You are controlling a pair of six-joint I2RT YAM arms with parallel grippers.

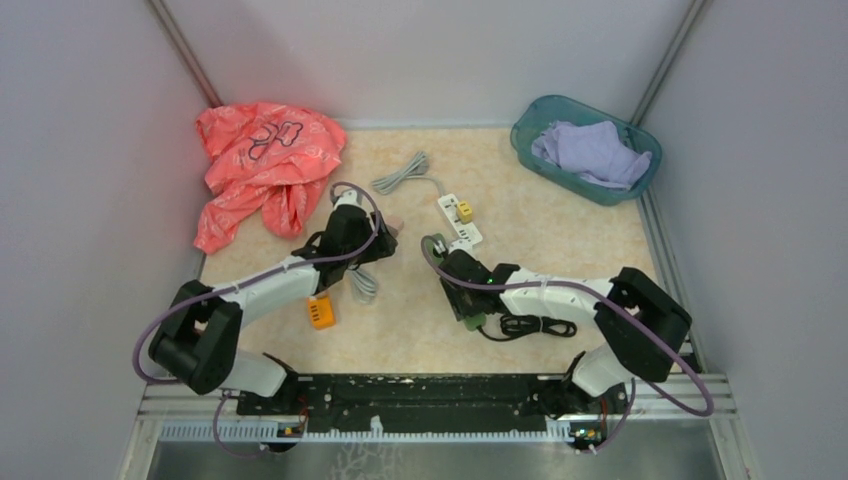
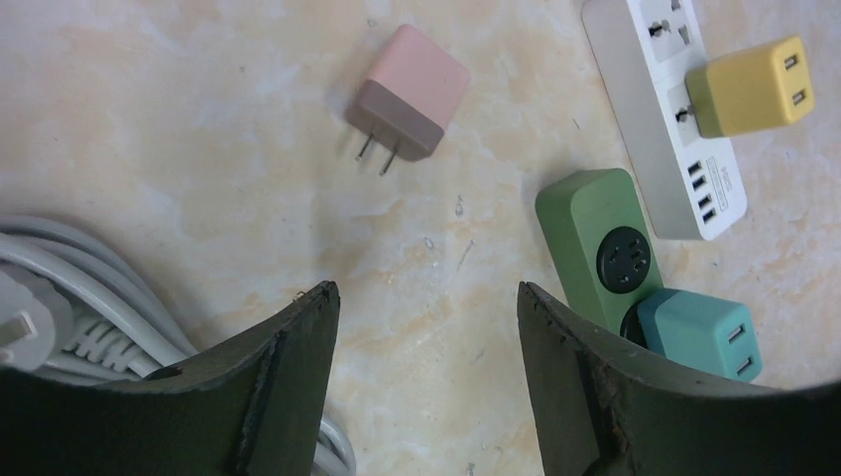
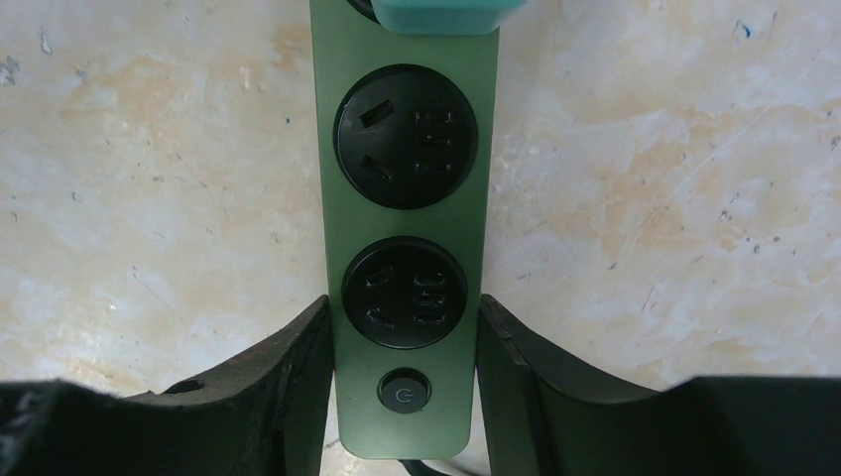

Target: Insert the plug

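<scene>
The robot's left gripper needs to reach the pink plug [image 1: 393,224] and grab the plug's body across its sides. The plug's pins then stay free for the right gripper to insert.
A pink two-prong plug [image 2: 409,92] lies on its side on the table, just beyond my left gripper [image 2: 426,297], which is open and empty above bare tabletop. In the top view the plug [image 1: 393,224] sits at the tip of the left gripper [image 1: 383,240]. My right gripper [image 3: 405,317] is shut on the green power strip [image 3: 407,228] near its power button, one finger on each long side. Three round sockets are free; a teal adapter [image 3: 436,12] sits in the second from the far end. The strip also shows in the left wrist view [image 2: 595,243].
A white power strip [image 2: 664,109] with a yellow adapter [image 2: 751,86] lies beyond the green one. A grey-white cable [image 2: 69,288] coils beside my left fingers. An orange power strip [image 1: 321,313], a red cloth [image 1: 260,165] and a teal basket [image 1: 585,148] with cloth sit around.
</scene>
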